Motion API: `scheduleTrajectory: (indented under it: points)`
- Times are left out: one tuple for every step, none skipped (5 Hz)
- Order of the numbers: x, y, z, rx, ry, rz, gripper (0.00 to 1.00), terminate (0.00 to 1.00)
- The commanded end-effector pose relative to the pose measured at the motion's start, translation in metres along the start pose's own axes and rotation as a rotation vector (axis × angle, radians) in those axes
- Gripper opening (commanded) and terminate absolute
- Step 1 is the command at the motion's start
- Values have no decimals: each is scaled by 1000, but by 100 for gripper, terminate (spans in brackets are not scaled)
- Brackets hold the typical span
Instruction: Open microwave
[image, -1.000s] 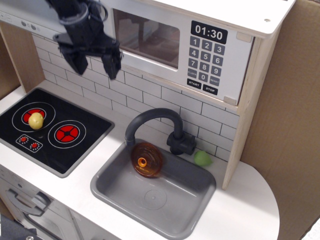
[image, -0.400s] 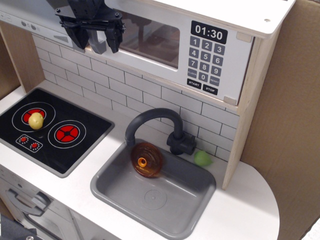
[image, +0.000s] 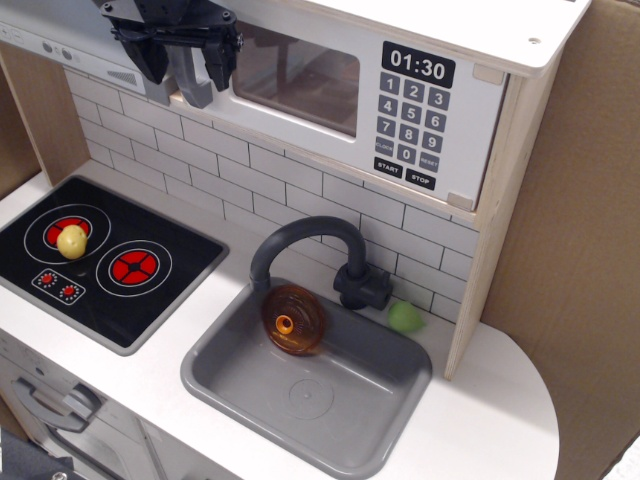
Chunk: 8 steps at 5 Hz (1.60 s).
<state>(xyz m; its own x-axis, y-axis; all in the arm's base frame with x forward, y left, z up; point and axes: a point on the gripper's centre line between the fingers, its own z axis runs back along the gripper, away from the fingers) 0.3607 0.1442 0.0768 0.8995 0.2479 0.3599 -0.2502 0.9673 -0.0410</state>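
Note:
I should swing the microwave open next, so my gripper should take hold of the microwave door (image: 300, 80) by its grey bar handle (image: 194, 90) to do that.
The white toy microwave (image: 300, 78) sits above the tiled wall, with a clear window, a black keypad (image: 410, 125) and a clock display (image: 417, 65) reading 01:30. Its door looks closed. The grey vertical handle (image: 193, 90) is at the door's left edge. My black gripper (image: 187, 68) is at the top left, open, with one finger on each side of the handle. One fingertip (image: 219, 72) is in front of the window's left edge. The handle's upper part is hidden behind the gripper.
Below are a black hob (image: 150, 275) with red rings and a yellow item (image: 72, 241) on it, a grey sink (image: 215, 365) holding an orange disc (image: 293, 319), a dark faucet (image: 300, 232), a green ball (image: 405, 317), and a cardboard wall (image: 580, 250) on the right.
The gripper rose from in front of the tiles below the microwave to the handle's height, then shifted slightly left. The fingers now straddle the handle. The door has not moved.

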Motion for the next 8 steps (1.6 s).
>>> scheduleTrajectory:
  points:
    - [16,3,11,14,-52,-44,0,0]
    - [17,5,11,1,-63,-56,0,0]
    - [20,7,11,-6,-44,-51,0,0]
    - [20,10,11,-4,-51,-46,0,0]
    - [13,13,17,-15,-61,-44,0,0]
    - [-12,14,27,-39,-32,-72,0,0]
    - [-33,11,36,-53,-16,-122,0,0]
    - [-65,5,45,-96,49,-86,0,0]
